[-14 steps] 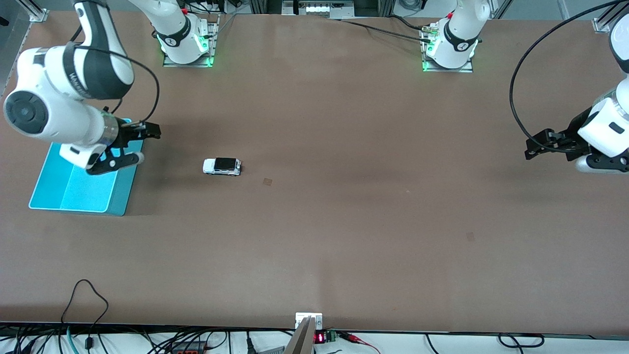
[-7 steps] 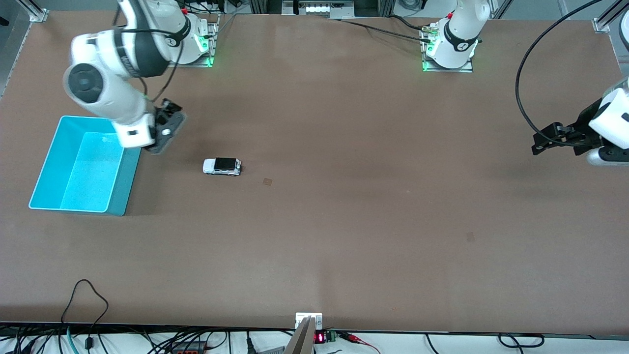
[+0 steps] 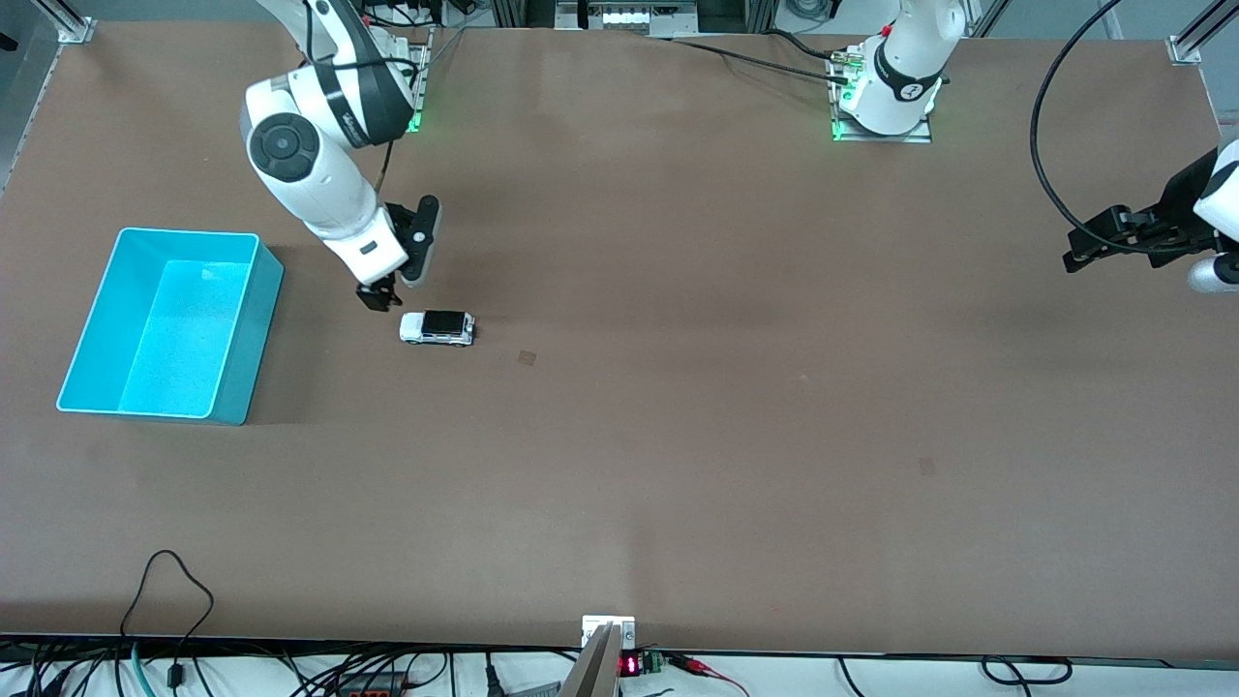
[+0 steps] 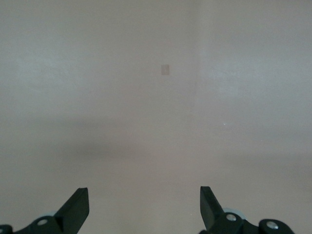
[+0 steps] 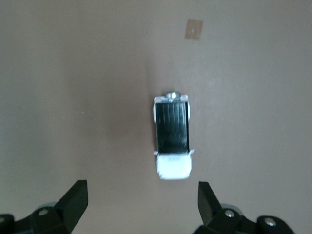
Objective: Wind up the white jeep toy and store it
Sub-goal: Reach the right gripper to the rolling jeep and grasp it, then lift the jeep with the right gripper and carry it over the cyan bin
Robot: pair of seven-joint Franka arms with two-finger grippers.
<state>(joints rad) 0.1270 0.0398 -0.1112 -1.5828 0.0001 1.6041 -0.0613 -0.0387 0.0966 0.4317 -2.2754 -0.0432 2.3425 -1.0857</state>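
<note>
Next, the right gripper grabs the jeep by the sides of its black-roofed cabin. Then I lift the jeep and store it in the cyan bin.
The white jeep toy (image 3: 438, 327) stands on its wheels on the brown table, black ribbed roof up. It also shows in the right wrist view (image 5: 172, 141). My right gripper (image 3: 385, 293) is open and empty, hovering over the table just beside the jeep's end that faces the cyan bin (image 3: 254, 339). In the right wrist view the jeep lies just ahead of the open right gripper (image 5: 141, 195), a little off its centre. My left gripper (image 3: 1076, 254) is open and empty, over the table's edge at the left arm's end; in its own view the left gripper (image 4: 144, 200) shows only bare table.
The cyan bin stands empty toward the right arm's end of the table, apart from the jeep. A small square patch (image 3: 527, 357) marks the table near the jeep, and another (image 3: 926, 466) lies nearer the front camera. Cables run along the front edge.
My right arm has swung from over the cyan bin across to the jeep and lowered beside it. My left gripper has drifted a little toward its end of the table. The jeep has not moved.
</note>
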